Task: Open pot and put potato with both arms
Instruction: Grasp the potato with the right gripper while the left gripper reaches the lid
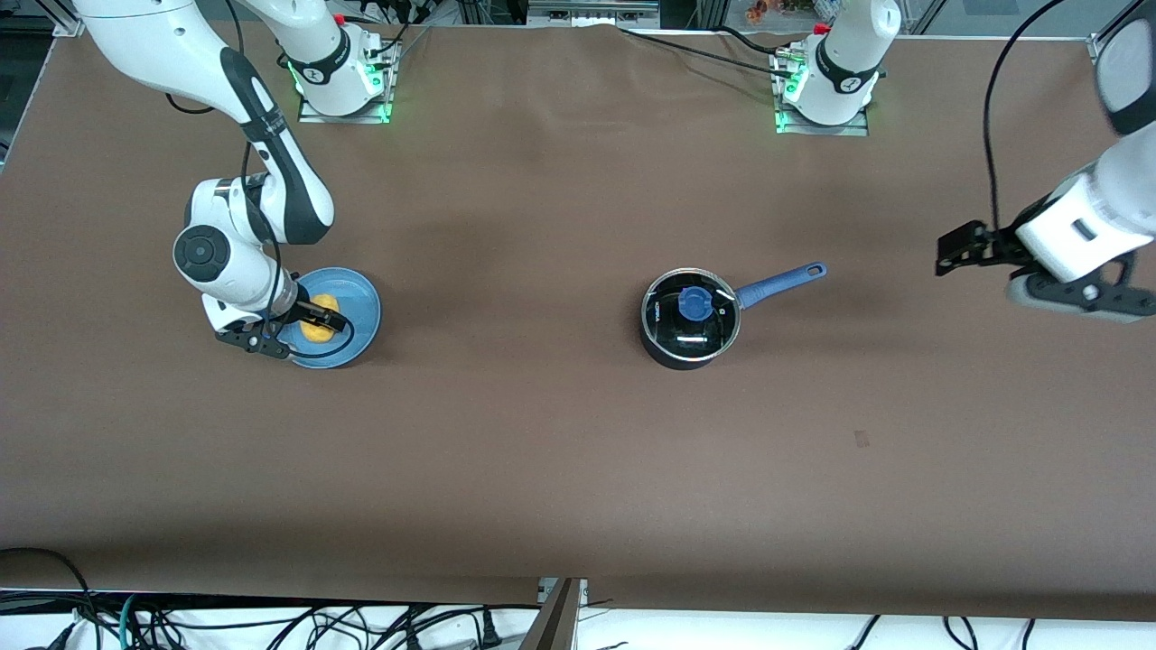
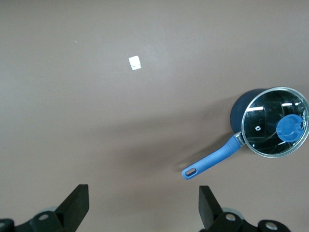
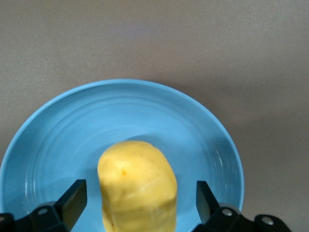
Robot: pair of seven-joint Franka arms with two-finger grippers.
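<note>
My right gripper closes on the yellow potato next, since my fingers are low over the plate (image 1: 359, 311) (image 3: 67, 140) beside the potato.
The black pot (image 1: 691, 318) stands mid-table with its glass lid (image 1: 713, 329) and blue knob (image 1: 694, 303) on; its blue handle (image 1: 781, 282) points toward the left arm's end. The yellow potato (image 1: 318, 329) lies on a light-blue plate (image 1: 359, 311) toward the right arm's end. My right gripper (image 1: 296, 332) is open, low over the plate, one finger on each side of the potato (image 3: 137, 186) with gaps. My left gripper (image 1: 966, 251) is open and empty, up over the table at the left arm's end. The left wrist view shows the pot (image 2: 240, 107) and handle (image 2: 212, 162).
The brown table (image 1: 542, 451) carries only the plate and the pot. A small pale mark (image 2: 135, 63) lies on the cloth, nearer to the front camera than the pot. Cables run along the table's front edge.
</note>
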